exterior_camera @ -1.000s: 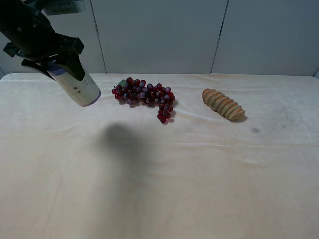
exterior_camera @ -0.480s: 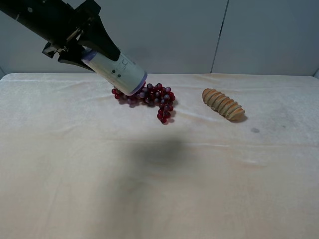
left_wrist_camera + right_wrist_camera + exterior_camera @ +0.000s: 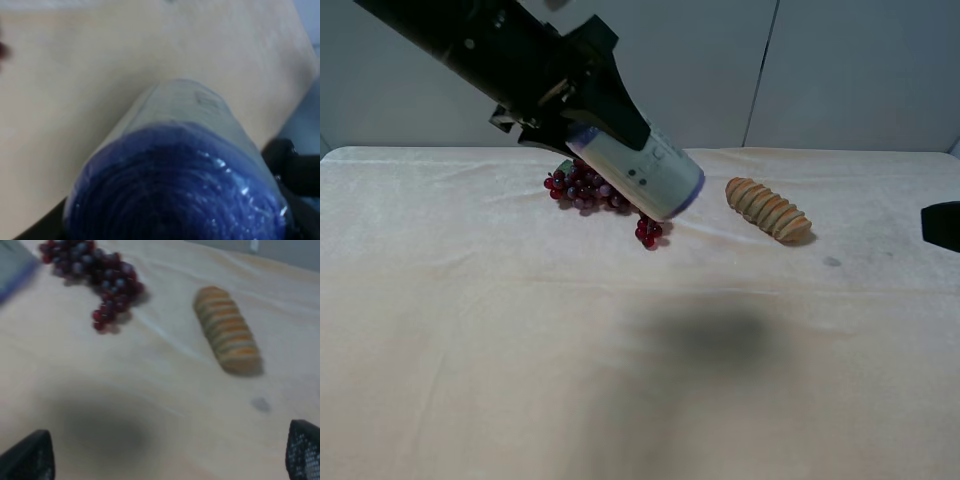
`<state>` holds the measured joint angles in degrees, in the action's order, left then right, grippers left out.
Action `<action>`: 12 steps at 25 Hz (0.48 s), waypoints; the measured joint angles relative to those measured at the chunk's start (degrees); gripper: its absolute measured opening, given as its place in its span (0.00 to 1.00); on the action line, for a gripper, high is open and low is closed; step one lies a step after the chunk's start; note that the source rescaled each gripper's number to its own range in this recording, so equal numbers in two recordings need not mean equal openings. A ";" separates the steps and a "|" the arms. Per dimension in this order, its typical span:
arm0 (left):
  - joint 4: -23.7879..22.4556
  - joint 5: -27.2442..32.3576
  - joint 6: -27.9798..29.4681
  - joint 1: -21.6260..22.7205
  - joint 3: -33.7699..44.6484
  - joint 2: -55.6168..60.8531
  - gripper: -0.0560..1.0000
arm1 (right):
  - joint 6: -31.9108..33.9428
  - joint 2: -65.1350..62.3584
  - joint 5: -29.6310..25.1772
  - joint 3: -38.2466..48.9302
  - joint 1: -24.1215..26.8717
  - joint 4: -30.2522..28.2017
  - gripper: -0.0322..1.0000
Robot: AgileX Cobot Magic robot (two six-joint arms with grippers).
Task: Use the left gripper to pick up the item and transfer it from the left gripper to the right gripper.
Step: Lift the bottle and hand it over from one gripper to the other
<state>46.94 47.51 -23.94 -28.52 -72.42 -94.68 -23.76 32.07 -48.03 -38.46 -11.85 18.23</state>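
I should next grip the roll of bags with my right gripper by its bare lower end (image 3: 672,188), because black fingers already cover the roll's upper end.
My left gripper (image 3: 588,130), on the long black arm from the upper left, is shut on the item (image 3: 640,172), a white roll of bags with purple-blue ends and small dark marks. It holds the roll of bags tilted in the air, lower end toward the right, above the table and partly in front of the grapes. In the left wrist view the roll of bags fills the lower middle of the picture, purple end nearest. My right gripper (image 3: 942,226) shows only as a black tip at the right edge. In the right wrist view it (image 3: 165,457) is open and empty, and a corner of the roll of bags shows.
A dark red grape bunch (image 3: 605,192) lies at the back of the cream cloth-covered table (image 3: 470,350), also in the right wrist view (image 3: 95,277). A tan ridged bread-like piece (image 3: 768,209) lies to its right, also in the right wrist view (image 3: 227,330). A grey wall stands behind.
My left arm has carried the roll of bags from the far left rightward, past the grapes toward the middle. The right gripper's tip has come into view at the right edge.
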 joint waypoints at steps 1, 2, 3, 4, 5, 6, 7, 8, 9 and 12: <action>0.51 0.00 0.01 -1.00 0.00 -0.76 0.06 | -0.39 0.96 0.78 0.00 -1.77 0.05 1.00; 1.33 -0.13 -0.17 -1.91 0.00 -1.65 0.06 | -0.55 1.97 1.47 0.00 -3.54 0.05 1.00; 2.45 -0.26 -0.73 -2.54 0.00 -2.44 0.06 | -0.73 2.81 2.10 0.00 -5.32 0.05 1.00; 3.73 -0.39 -1.56 -3.16 0.00 -3.08 0.06 | -1.06 3.84 2.48 0.00 -6.83 0.12 1.00; 4.89 -0.41 -2.39 -3.67 0.00 -3.71 0.06 | -1.61 4.89 2.67 0.00 -8.61 0.18 1.00; 6.42 -0.41 -3.11 -4.03 0.00 -4.29 0.06 | -2.51 5.79 2.99 0.00 -10.33 0.18 1.00; 7.97 -0.41 -3.92 -4.20 0.00 -4.81 0.06 | -3.34 6.88 3.55 0.00 -11.71 0.24 1.00; 9.47 -0.41 -4.52 -4.36 0.00 -5.17 0.06 | -3.90 7.99 4.22 0.00 -13.28 0.24 1.00; 10.53 -0.41 -5.00 -4.45 0.00 -5.46 0.06 | -4.35 9.13 5.13 0.00 -14.75 0.24 1.00; 12.99 -0.41 -6.79 -4.45 0.00 -5.84 0.06 | -5.50 12.66 8.60 0.00 -18.29 0.24 1.00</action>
<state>59.93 47.11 -30.73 -32.97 -72.42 -100.51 -29.26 44.73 -39.43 -38.46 -30.14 18.47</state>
